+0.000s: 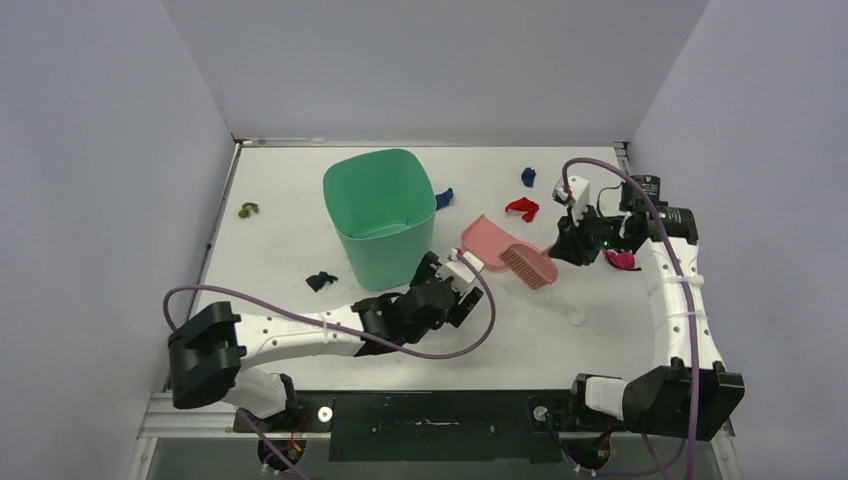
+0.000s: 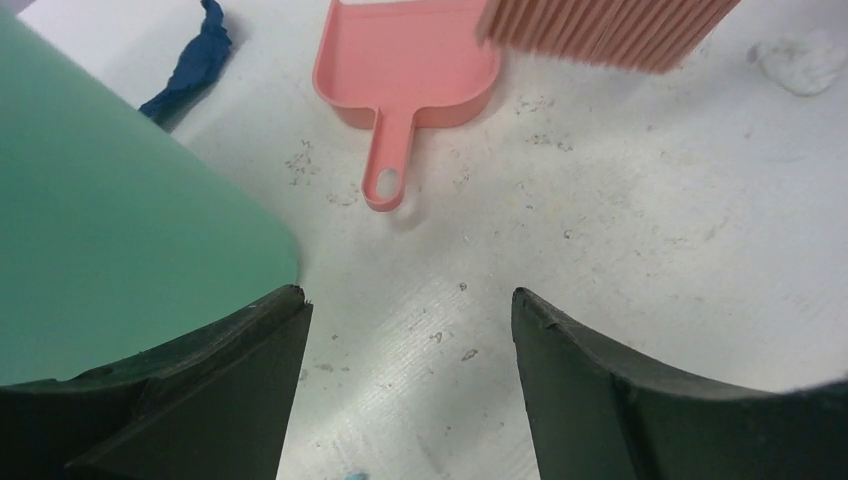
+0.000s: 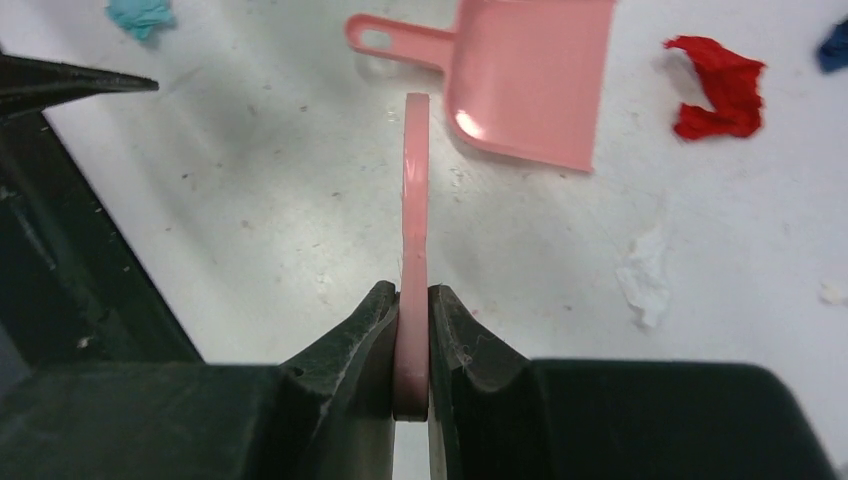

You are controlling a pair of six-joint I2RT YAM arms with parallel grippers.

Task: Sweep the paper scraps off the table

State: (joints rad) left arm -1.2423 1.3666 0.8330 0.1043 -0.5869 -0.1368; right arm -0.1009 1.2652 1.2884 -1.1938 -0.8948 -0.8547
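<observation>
My left gripper grabs the pink dustpan [image 2: 410,60] by its handle end [image 2: 387,180] next, so the dustpan's pan and front edge stay free to receive swept scraps.
My right gripper [image 1: 562,250] [image 3: 412,295] is shut on the handle of the pink brush [image 1: 530,266] [image 3: 415,200], held up clear of the white table [image 1: 540,345]. The pink dustpan [image 1: 484,239] [image 2: 410,60] [image 3: 530,75] lies flat just left of the brush. My left gripper [image 1: 455,273] [image 2: 410,310] is open and empty, a little short of the dustpan's handle. Paper scraps lie scattered: red [image 1: 521,208] [image 3: 720,85], blue [image 1: 528,177], dark blue [image 1: 444,198] [image 2: 195,65] beside the bin, black [image 1: 320,281], olive green [image 1: 248,210], teal [image 3: 140,15].
A tall green bin [image 1: 380,215] [image 2: 100,230] stands mid-table, touching the left gripper's left side. A white scrap [image 1: 577,320] [image 3: 645,280] lies near the right arm, and a magenta scrap [image 1: 622,260] sits under the right wrist. Grey walls enclose three sides.
</observation>
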